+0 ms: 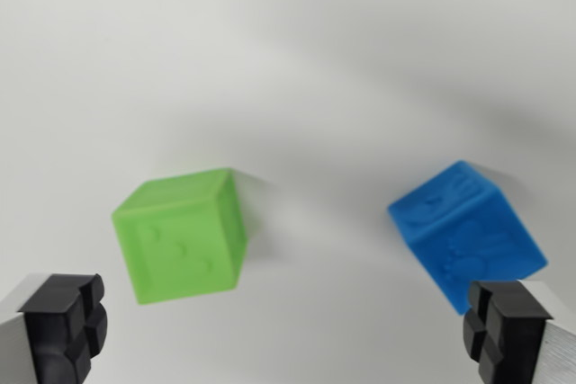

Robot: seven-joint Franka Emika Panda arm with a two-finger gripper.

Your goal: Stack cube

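The gripper grabs the green cube by the opposite sides on either side of its dotted side next, to stack it on the blue cube (pixel 468 229).
A green cube (pixel 183 236) rests on the white surface in the wrist view's left half, with embossed marks on its near face. A blue cube (pixel 468 229) sits apart from it on the wrist view's right, turned at an angle. My gripper (pixel 288 330) hangs above them, open, with nothing between its fingers. One black fingertip (pixel 67 325) shows at the lower left, below and left of the green cube. The other fingertip (pixel 499 330) shows at the lower right, just overlapping the blue cube's near corner in the picture.
A plain white tabletop (pixel 297 69) fills the view, with soft grey shadows across its upper part. A gap of bare surface separates the two cubes.
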